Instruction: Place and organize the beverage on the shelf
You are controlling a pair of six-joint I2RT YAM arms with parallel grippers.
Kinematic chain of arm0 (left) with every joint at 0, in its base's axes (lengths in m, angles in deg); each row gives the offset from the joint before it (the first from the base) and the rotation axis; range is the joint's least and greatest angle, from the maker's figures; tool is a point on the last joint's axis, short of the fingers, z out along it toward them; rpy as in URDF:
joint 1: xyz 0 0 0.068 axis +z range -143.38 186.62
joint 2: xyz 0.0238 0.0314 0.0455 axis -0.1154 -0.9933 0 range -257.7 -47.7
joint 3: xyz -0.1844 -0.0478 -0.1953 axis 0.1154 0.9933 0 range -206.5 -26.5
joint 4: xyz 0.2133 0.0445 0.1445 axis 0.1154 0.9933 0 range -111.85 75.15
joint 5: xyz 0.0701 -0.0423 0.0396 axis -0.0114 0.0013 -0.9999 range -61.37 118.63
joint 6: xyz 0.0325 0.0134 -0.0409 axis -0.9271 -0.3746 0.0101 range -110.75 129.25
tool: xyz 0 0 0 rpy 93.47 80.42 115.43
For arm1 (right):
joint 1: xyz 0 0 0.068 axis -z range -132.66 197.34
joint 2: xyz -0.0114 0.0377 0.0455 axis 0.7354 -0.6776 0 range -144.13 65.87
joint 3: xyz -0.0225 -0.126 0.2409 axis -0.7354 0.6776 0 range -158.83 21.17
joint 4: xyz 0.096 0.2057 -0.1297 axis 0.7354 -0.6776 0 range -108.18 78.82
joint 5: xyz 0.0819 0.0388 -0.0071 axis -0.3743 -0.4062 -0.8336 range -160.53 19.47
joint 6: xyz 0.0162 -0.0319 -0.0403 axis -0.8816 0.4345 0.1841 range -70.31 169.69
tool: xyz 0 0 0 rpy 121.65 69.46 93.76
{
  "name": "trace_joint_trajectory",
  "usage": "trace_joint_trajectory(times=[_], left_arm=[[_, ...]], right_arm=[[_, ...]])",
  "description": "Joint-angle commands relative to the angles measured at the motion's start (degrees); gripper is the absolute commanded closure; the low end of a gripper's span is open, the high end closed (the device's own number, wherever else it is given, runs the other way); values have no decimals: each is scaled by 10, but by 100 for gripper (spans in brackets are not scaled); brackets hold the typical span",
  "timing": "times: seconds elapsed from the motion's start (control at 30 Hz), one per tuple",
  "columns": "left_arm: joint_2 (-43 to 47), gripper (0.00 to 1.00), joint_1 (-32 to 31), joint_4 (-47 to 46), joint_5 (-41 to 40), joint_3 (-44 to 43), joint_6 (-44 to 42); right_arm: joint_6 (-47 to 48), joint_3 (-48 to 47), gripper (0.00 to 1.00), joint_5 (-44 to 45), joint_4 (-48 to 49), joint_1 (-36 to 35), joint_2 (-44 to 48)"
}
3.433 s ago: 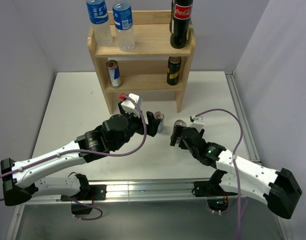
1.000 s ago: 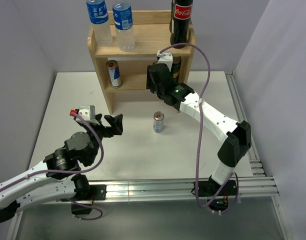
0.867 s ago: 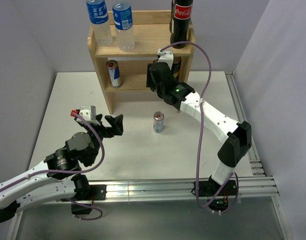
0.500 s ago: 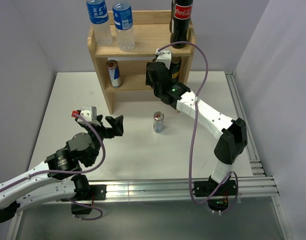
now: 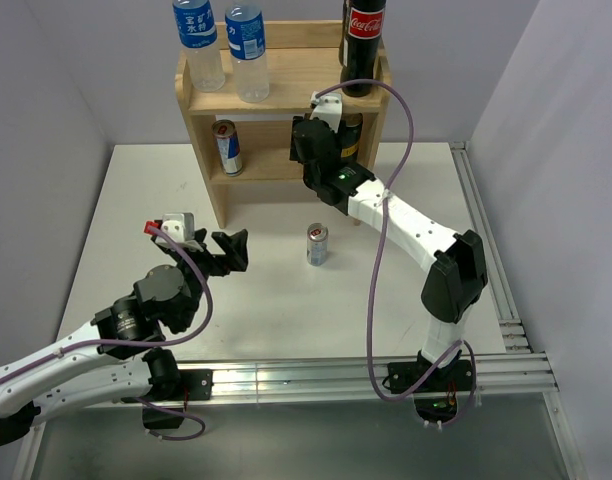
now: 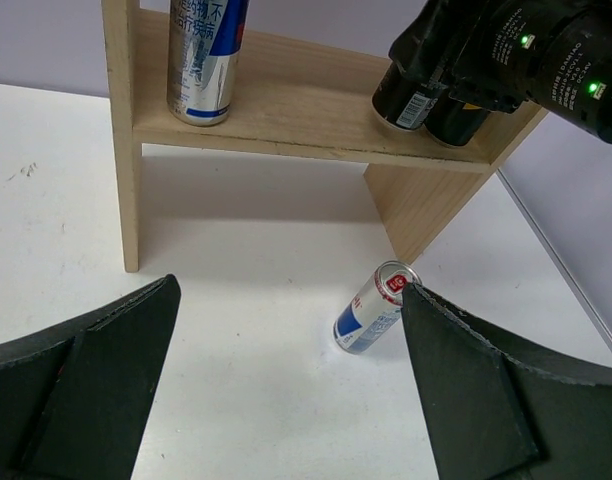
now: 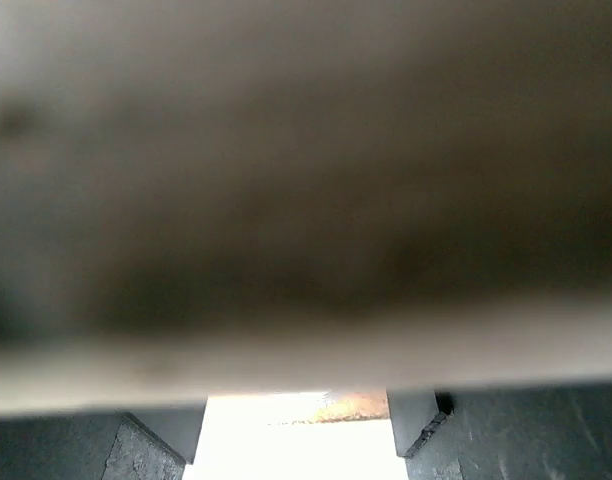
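The dark can's base is over flat board and the can would stand on the shelf's lower level, so the robot's right gripper should release it now.
The pale wooden shelf stands at the back of the table. My right gripper reaches into its lower tier, shut on a dark can next to a second dark can. The right wrist view is mostly the blurred underside of the top board. A Red Bull can stands at the lower tier's left end. Another Red Bull can stands alone on the table. My left gripper hangs open, well short of it.
Two water bottles stand on the top board's left, and a Coca-Cola bottle on its right. A purple cable loops off the right arm beside the shelf. Metal rails run along the table's near edge and right edge.
The right arm carried its can from the table up into the lower tier and has edged slightly further in. The left arm backed away from the table can and now holds still.
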Motion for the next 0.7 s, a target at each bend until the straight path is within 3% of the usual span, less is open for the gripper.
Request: trace_joint_trajectory(times=[0.0,0.13,0.3,0.37,0.6,0.67], left_arm=[[0,1,2,-22,4,5,-9],[0,1,2,-23,4,6,-8],[1,1,2,-23,4,8,-6],[3,1,2,-23,4,9,-7],[5,1,2,-24,3,9,-7],[6,1,2,-25,4,10,-8]], right_arm=[[-12,-2,100,5,38,9,-7],[-18,10,97,6,35,9,-8],[-20,33,72,9,37,9,-5],[-23,41,71,10,38,9,-3],[-26,55,46,8,36,9,0],[-27,57,44,10,33,9,0]])
